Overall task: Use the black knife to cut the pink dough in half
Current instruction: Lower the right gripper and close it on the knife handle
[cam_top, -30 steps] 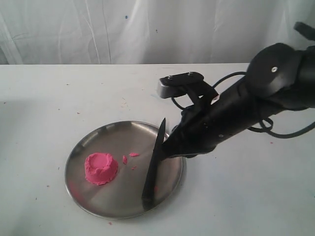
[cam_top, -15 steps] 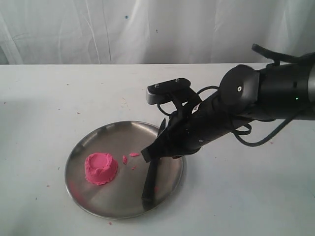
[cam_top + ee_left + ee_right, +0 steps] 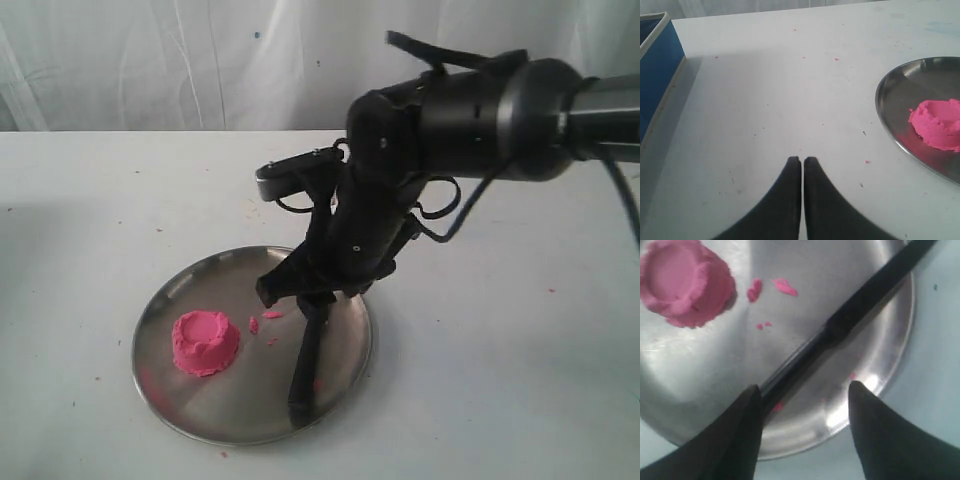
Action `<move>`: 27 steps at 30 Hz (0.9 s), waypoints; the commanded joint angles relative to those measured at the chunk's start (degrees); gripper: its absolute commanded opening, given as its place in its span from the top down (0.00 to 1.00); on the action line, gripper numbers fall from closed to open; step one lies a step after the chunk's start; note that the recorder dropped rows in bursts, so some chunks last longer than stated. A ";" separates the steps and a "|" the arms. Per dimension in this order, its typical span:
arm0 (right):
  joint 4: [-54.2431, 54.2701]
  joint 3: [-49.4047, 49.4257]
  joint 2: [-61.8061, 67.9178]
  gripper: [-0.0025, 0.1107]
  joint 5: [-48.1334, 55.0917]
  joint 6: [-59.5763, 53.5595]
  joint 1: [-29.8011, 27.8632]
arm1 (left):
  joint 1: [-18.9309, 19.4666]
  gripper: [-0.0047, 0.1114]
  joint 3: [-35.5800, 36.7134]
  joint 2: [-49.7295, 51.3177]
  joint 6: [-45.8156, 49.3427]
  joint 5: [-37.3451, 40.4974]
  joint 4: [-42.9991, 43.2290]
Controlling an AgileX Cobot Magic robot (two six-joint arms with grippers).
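My right gripper picks up the knife by its thick black handle (image 3: 302,385) next, since the knife's blade (image 3: 316,325) lies across the plate.
The pink dough (image 3: 205,342) is one rounded lump with a dented top, on the left part of a steel plate (image 3: 160,310). The black knife (image 3: 305,365) lies flat across the plate's right side, and no gripper holds it. My right gripper (image 3: 298,292) hovers just above the knife with its jaws wide apart. In the right wrist view the knife (image 3: 860,305) runs slantwise past one fingertip of the open right gripper (image 3: 804,386), with the dough (image 3: 685,282) further off. My left gripper (image 3: 802,159) is shut and empty over bare table, and it sees the dough (image 3: 937,122) off to one side.
Small pink crumbs (image 3: 270,315) lie on the plate between the dough and the knife. A blue box (image 3: 655,75) stands at the table's edge in the left wrist view. A white curtain hangs behind the table.
The right gripper has come over the knife, but does not hold it yet. Its arm has swung up and leftward over the plate. The knife and dough stay where they were.
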 commanded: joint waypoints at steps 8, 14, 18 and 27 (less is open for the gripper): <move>-6.95 -9.29 13.83 0.56 7.74 12.29 4.79 | -0.10 0.88 0.03 -0.15 0.19 -0.29 0.15; -6.95 -9.29 15.66 0.56 7.27 13.50 4.79 | -0.10 0.88 0.03 -0.15 0.19 -0.29 0.15; -6.95 -9.29 15.88 0.61 6.39 13.76 4.79 | -0.10 0.88 0.03 -0.15 0.19 -0.29 0.15; -9.03 -9.29 14.73 0.83 6.86 13.76 4.79 | -0.10 0.88 0.03 -0.15 0.19 -0.29 0.15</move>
